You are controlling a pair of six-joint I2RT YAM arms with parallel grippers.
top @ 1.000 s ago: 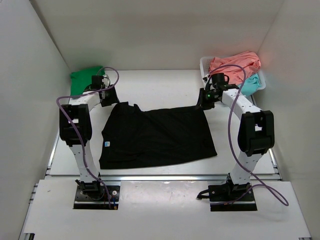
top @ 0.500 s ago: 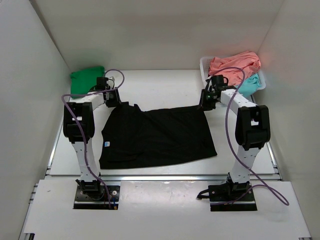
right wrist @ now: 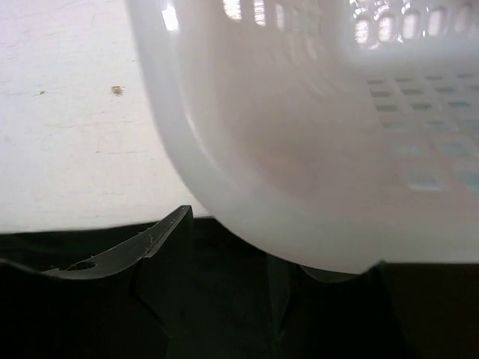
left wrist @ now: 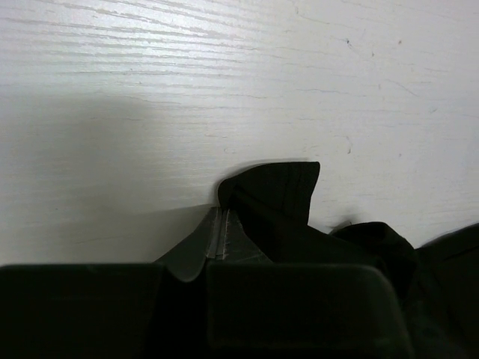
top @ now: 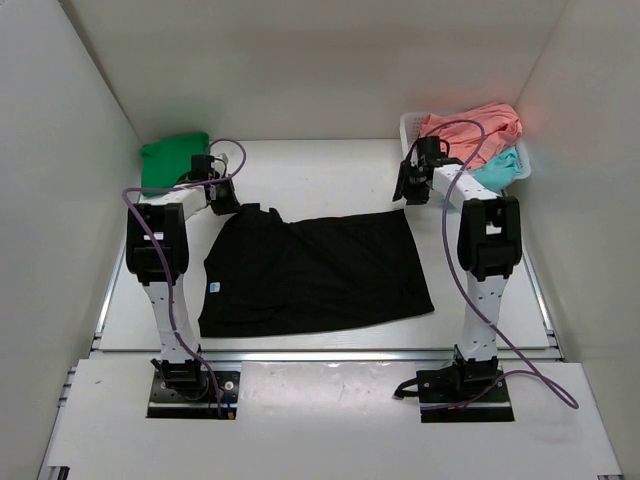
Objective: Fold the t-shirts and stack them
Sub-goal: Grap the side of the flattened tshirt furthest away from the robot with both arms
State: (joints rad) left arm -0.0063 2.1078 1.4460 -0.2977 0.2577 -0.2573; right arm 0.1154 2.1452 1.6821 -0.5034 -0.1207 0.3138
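The black t-shirt's far corner beside the basket will be grabbed next by the robot's right gripper to fold the t-shirt's far edge over, matching the t-shirt's corner in the left gripper.
A large black t-shirt (top: 315, 270) lies spread flat mid-table, its small pale label (top: 213, 286) near the left edge. My left gripper (top: 224, 200) sits at the shirt's far left corner. In the left wrist view the left gripper (left wrist: 221, 221) is shut, with a raised flap of black cloth (left wrist: 273, 191) pinched at its tips. My right gripper (top: 403, 192) hovers past the shirt's far right corner, close to the basket. Its jaws (right wrist: 239, 250) stand apart with nothing between them. A green t-shirt (top: 170, 160) lies at the back left. Coral-pink (top: 470, 125) and teal (top: 502, 166) t-shirts sit in the basket.
The white plastic basket (top: 408, 128) stands at the back right, and its wall (right wrist: 299, 149) fills most of the right wrist view just ahead of the fingers. White walls enclose the table on the left, back and right. Purple cables loop off both arms.
My left gripper has closed on the black shirt's far left corner. My right gripper has opened, let go of the far right corner and moved back toward the basket.
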